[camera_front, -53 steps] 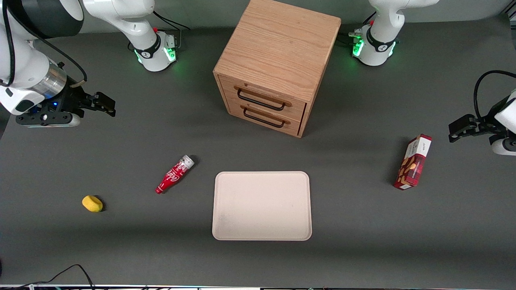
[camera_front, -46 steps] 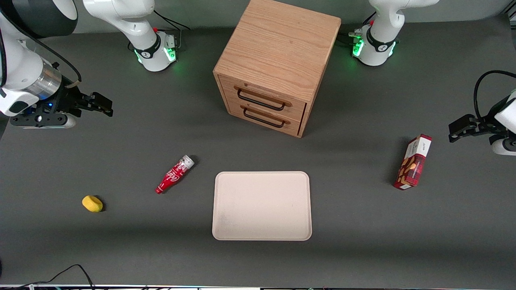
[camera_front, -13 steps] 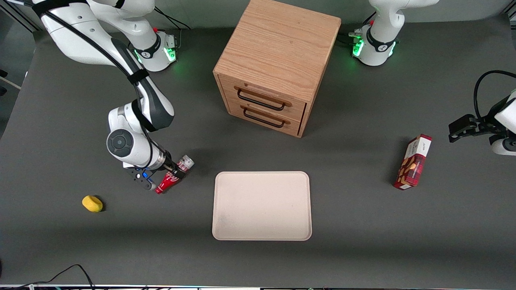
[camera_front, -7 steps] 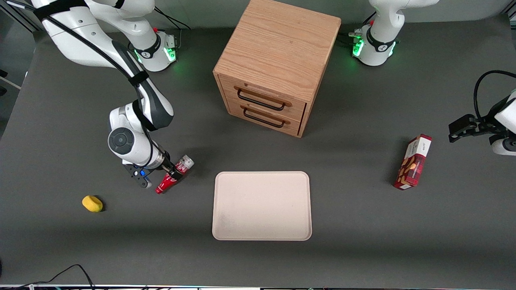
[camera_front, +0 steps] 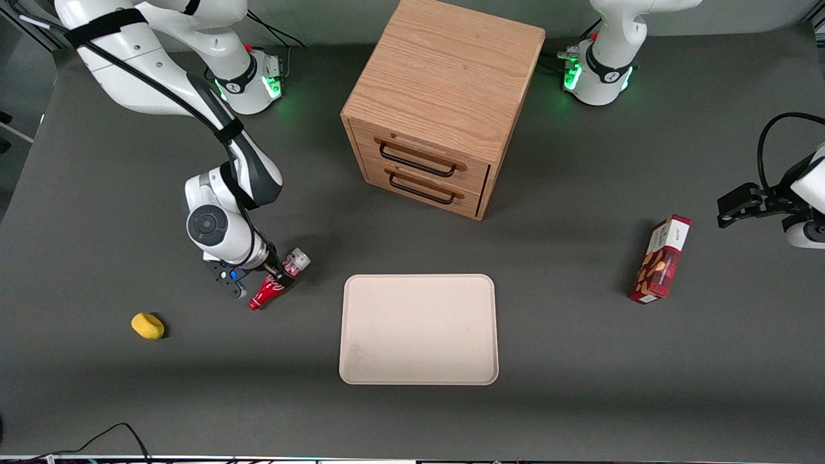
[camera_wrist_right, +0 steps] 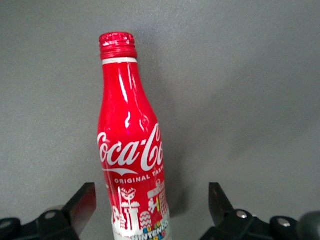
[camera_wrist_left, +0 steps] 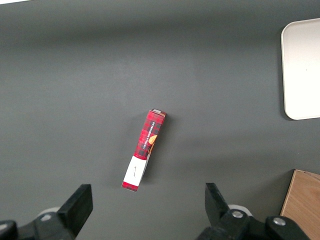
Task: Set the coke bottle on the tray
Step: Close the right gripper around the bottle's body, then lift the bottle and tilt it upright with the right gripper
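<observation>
My right gripper grabs the coke bottle by its printed lower body [camera_wrist_right: 140, 210] next, to place the bottle on the tray.
The coke bottle [camera_front: 271, 289] lies on its side on the dark table, its red neck nearer the front camera and its silvery base [camera_front: 296, 261] farther. My right gripper [camera_front: 276, 276] is down over the bottle's middle and open. In the right wrist view the coke bottle [camera_wrist_right: 131, 150] lies between the two black fingers [camera_wrist_right: 82, 205], with a gap on each side. The cream-beige tray [camera_front: 419, 328] sits flat beside the bottle, toward the parked arm's end, with nothing on it.
A wooden two-drawer cabinet [camera_front: 438, 103] stands farther from the front camera than the tray. A yellow object [camera_front: 147, 325] lies near the bottle toward the working arm's end. A red snack box [camera_front: 660, 259] lies toward the parked arm's end, also seen as the snack box [camera_wrist_left: 144, 150].
The right arm came from the table's end down over the bottle. In the last second its wrist shifted slightly toward the parked arm's end. The bottle lies where it was.
</observation>
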Robot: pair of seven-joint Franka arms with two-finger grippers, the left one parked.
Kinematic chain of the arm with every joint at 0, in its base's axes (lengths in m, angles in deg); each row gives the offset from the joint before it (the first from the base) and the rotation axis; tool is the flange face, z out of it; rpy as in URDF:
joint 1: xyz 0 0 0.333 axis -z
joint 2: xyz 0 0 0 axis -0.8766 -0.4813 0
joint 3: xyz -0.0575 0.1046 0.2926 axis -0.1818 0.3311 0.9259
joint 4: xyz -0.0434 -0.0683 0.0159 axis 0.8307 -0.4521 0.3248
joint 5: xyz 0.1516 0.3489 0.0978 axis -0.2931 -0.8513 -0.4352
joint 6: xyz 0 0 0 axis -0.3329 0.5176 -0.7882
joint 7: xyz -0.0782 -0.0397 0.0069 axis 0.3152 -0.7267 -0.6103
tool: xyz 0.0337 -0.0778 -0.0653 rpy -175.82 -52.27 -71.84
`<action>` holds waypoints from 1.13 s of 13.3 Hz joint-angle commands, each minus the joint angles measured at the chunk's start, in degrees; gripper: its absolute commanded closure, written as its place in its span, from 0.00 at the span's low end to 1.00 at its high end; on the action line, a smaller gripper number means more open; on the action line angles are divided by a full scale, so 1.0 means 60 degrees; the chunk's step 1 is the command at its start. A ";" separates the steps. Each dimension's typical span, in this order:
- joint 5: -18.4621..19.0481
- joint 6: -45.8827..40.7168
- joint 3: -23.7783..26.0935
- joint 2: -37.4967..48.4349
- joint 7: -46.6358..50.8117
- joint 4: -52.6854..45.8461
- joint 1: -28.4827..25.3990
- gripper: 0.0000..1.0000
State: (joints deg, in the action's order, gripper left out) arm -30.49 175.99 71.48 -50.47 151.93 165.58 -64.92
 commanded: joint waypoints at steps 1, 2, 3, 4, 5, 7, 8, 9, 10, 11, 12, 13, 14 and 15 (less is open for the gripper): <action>0.0355 0.0349 -0.0022 -0.0281 0.0523 -0.0081 0.0015 0.01; 0.0458 0.0466 -0.0052 -0.0354 0.0639 -0.0081 0.0015 0.04; 0.0531 0.0481 -0.0067 -0.0355 0.0684 -0.0081 0.0015 0.16; 0.0546 0.0482 -0.0067 -0.0355 0.0684 -0.0081 0.0015 0.40; 0.0547 0.0482 -0.0096 -0.0370 0.0699 -0.0081 0.0015 0.81; 0.0576 0.0467 -0.0111 -0.0355 0.0684 -0.0096 0.0015 1.00; 0.0576 0.0467 -0.0111 -0.0341 0.0699 -0.0096 0.0015 1.00; 0.0576 0.0409 -0.0111 -0.0254 0.0670 -0.0169 0.0015 1.00; 0.0561 0.0176 -0.0096 -0.0122 0.0612 -0.0329 0.0044 1.00; 0.0561 -0.0363 -0.0082 0.0010 0.0568 -0.0562 0.0030 1.00; 0.0576 -0.0919 -0.0023 0.0156 0.0509 -0.0811 0.0000 1.00; 0.0576 -0.1505 0.0021 0.0375 0.0393 -0.1089 -0.0014 1.00; 0.0576 -0.2134 0.0094 0.0638 0.0203 -0.1368 -0.0058 1.00; 0.0532 -0.2851 0.0196 0.0887 -0.0046 -0.1704 -0.0029 1.00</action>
State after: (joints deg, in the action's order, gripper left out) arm -27.95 166.26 71.68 -49.42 153.54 158.13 -64.94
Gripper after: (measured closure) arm 0.441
